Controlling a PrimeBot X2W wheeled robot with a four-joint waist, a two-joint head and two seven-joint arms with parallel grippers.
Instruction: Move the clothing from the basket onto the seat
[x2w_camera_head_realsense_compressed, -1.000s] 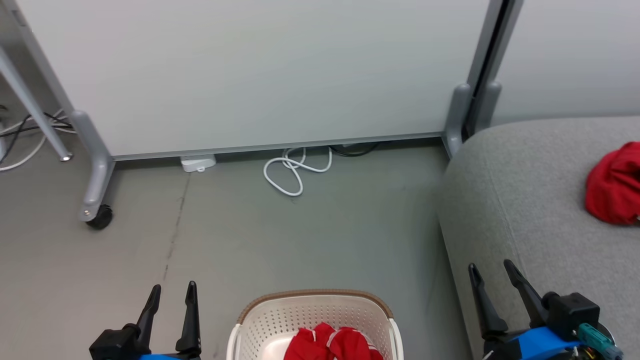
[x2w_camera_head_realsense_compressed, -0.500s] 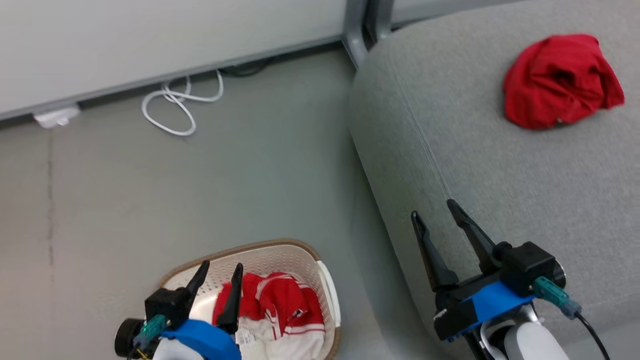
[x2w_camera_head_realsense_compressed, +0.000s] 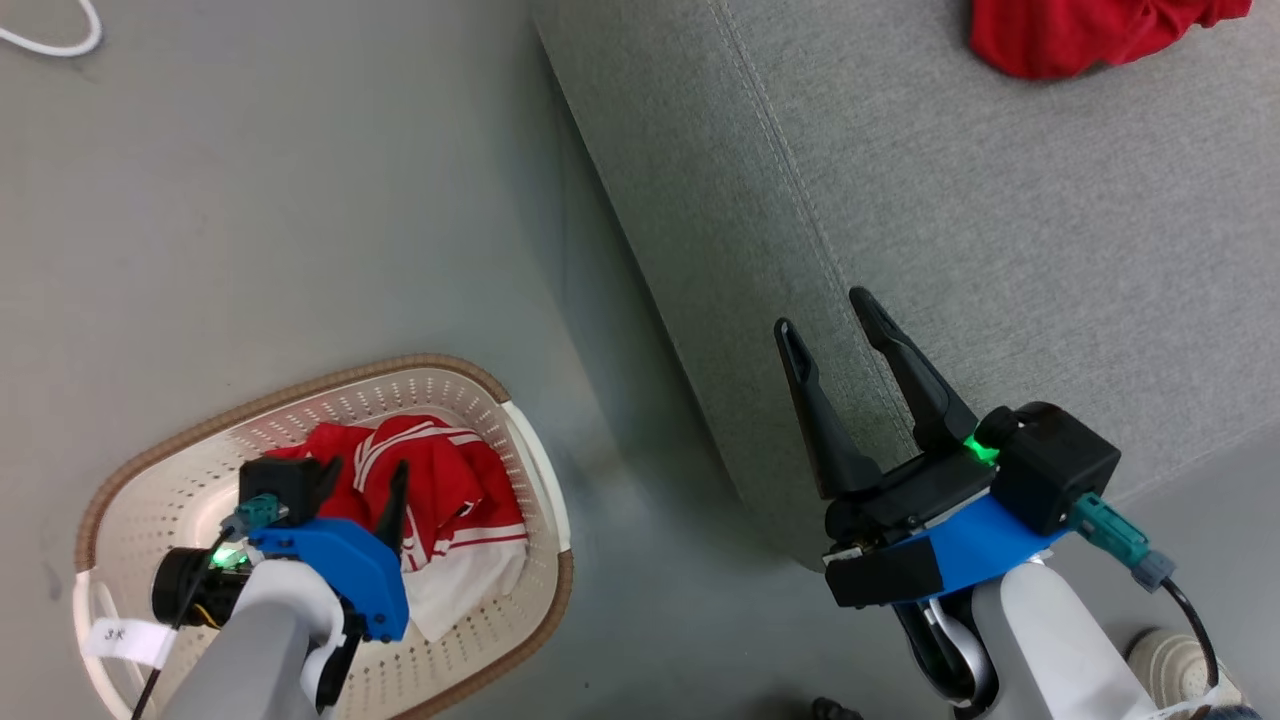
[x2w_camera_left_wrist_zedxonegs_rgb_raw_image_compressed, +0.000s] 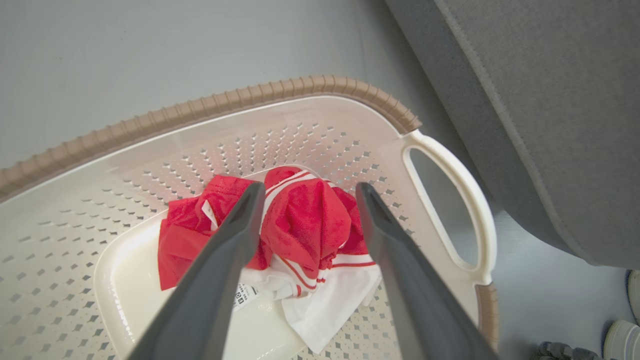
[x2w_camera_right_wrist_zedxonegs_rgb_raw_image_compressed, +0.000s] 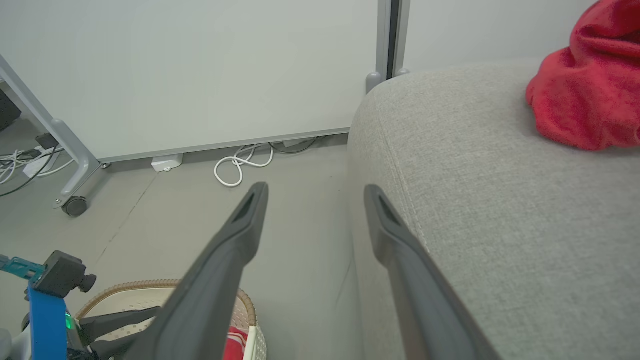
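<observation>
My left gripper is going to grab the red garment by its raised red fold (x2w_camera_head_realsense_compressed: 434, 476) next, because its white part (x2w_camera_head_realsense_compressed: 465, 588) lies flat against the basket.
The cream basket (x2w_camera_head_realsense_compressed: 300, 385) with its brown rim stands on the floor at lower left. Red clothing with white stripes (x2w_camera_head_realsense_compressed: 440, 490) lies bunched in its bottom. My left gripper (x2w_camera_head_realsense_compressed: 362, 485) hangs open above the basket, well above the clothing (x2w_camera_left_wrist_zedxonegs_rgb_raw_image_compressed: 305, 225), its fingers straddling the red heap without touching it. Along the right runs the grey seat (x2w_camera_head_realsense_compressed: 1000, 250), with another red garment (x2w_camera_head_realsense_compressed: 1080, 35) lying on it at the far end. My right gripper (x2w_camera_head_realsense_compressed: 823, 313) is open and empty over the seat's near edge (x2w_camera_right_wrist_zedxonegs_rgb_raw_image_compressed: 500, 200).
Grey floor separates the basket from the seat. A white cable (x2w_camera_right_wrist_zedxonegs_rgb_raw_image_compressed: 240, 165) lies coiled at the foot of a pale partition, whose castor leg (x2w_camera_right_wrist_zedxonegs_rgb_raw_image_compressed: 75, 205) stands to the left. A shoe (x2w_camera_head_realsense_compressed: 1170, 660) shows at the lower right by my right arm.
The head camera has tilted down and turned, shifting the whole picture. My left gripper has moved over the basket and down toward the clothing. The right gripper stays open by the seat.
</observation>
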